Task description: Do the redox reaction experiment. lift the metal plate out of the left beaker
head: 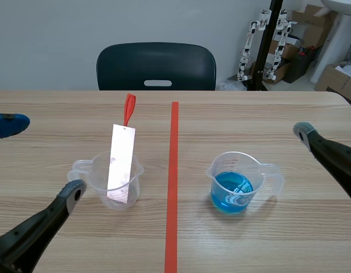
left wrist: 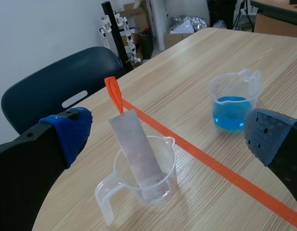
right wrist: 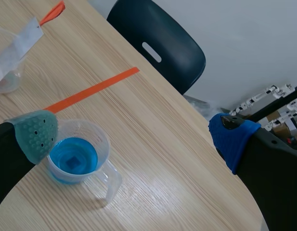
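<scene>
My right gripper grabs the metal plate's top end below the red tag next, since the beaker's side closes around the metal plate's lower half.
A clear left beaker (head: 117,186) holds a grey metal plate (head: 121,162) that leans upright, with a red tag (head: 129,108) on its upper end. In the left wrist view the plate (left wrist: 138,156) and its beaker (left wrist: 155,190) lie ahead of and between the fingers of my open left gripper (left wrist: 167,134). In the scene view that gripper (head: 41,159) sits just left of the beaker and touches nothing. My right gripper (right wrist: 134,137) is open and empty, with the blue-liquid beaker (right wrist: 76,156) beside its left pad (right wrist: 37,134).
The right beaker (head: 236,185) of blue liquid stands right of the orange-red tape line (head: 173,182). A dark chair (head: 156,67) is pushed against the far table edge. Boxes and equipment stand on the floor beyond the table's far right.
</scene>
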Motion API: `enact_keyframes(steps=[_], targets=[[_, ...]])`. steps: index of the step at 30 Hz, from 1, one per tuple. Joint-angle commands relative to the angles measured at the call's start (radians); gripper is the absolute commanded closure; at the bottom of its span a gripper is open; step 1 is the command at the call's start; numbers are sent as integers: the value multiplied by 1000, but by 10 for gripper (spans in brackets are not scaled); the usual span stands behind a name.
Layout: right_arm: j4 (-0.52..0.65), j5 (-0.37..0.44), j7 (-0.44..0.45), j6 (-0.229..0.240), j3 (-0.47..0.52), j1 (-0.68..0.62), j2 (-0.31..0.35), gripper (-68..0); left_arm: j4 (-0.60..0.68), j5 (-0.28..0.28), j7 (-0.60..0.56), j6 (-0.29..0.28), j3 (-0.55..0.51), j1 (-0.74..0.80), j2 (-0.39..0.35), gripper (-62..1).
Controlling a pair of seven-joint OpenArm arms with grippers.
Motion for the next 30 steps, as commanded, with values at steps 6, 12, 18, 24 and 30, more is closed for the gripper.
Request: enact_keyframes(steps=[6,12,18,24,30], targets=[[-79,77,135,8,5,3,93,-679,-39,-17,-113,13,6,67,2,-623],[-116,130,225,21,-42,3,230,-679,-140,-37,-214,92,65,89,2,-623],[-117,148,320,20,-100,3,350,-679,-303,-36,-375,203,169,89,3,-623],[-117,166,354,21,-130,3,431,-679,-433,-37,-502,263,223,88,39,-623],[-118,167,344,22,-134,31,427,-679,-547,-35,-589,322,251,84,109,-623]])
